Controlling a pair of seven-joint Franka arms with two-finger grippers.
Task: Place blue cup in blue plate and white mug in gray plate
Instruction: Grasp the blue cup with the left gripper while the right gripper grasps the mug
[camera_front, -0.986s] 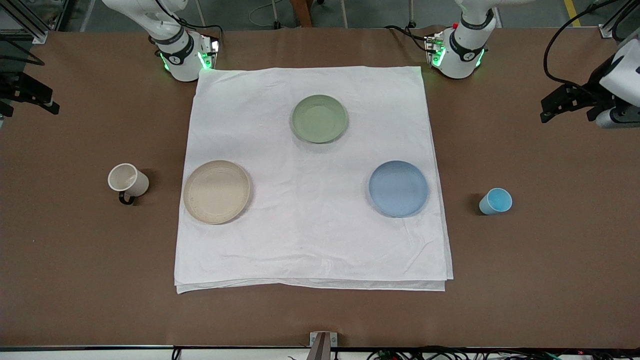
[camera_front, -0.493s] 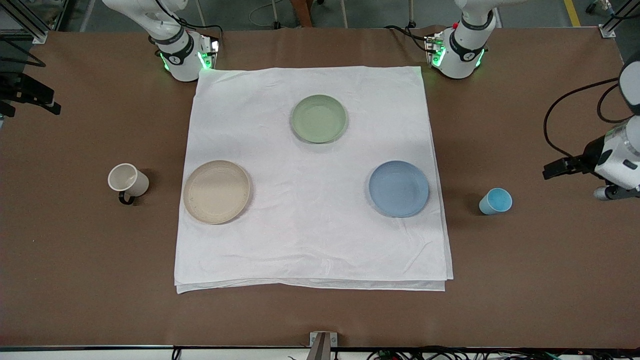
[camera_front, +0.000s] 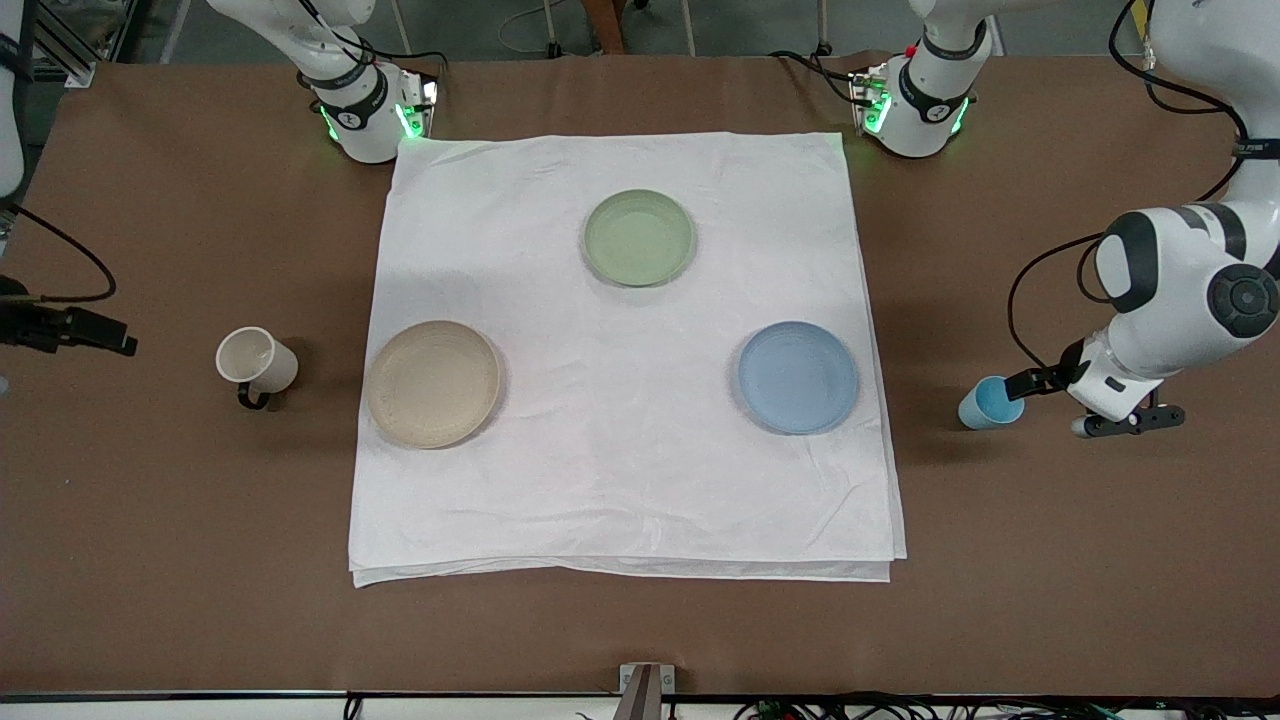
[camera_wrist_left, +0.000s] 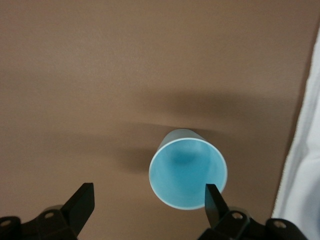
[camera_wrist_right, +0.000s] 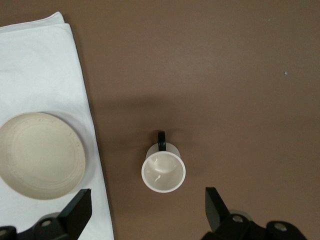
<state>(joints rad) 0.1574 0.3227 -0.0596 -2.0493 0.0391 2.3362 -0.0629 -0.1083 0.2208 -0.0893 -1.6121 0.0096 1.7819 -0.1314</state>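
The white mug (camera_front: 257, 362) needs to be set in the gray plate, so my right gripper should grab the mug by its dark handle next.
The blue cup (camera_front: 990, 403) stands upright on the brown table, off the cloth toward the left arm's end; it also shows in the left wrist view (camera_wrist_left: 187, 172). My left gripper (camera_front: 1040, 381) is open beside it, with its fingertips still some way above its rim. The blue plate (camera_front: 798, 377) lies empty on the cloth. The white mug (camera_front: 257, 362) with a dark handle stands toward the right arm's end and shows in the right wrist view (camera_wrist_right: 163, 171). My right gripper (camera_front: 100, 338) is open and empty, high beside the mug. The beige plate (camera_front: 433, 383) lies empty on the cloth.
A pale green plate (camera_front: 639, 237) lies on the white cloth (camera_front: 620, 480), nearer the robots' bases. The cloth's edge shows in both wrist views, left (camera_wrist_left: 300, 175) and right (camera_wrist_right: 40, 60). Bare brown table surrounds both cups.
My left arm has swung down from the table's edge to the blue cup. My right gripper has moved closer to the white mug. Cups and plates have not moved.
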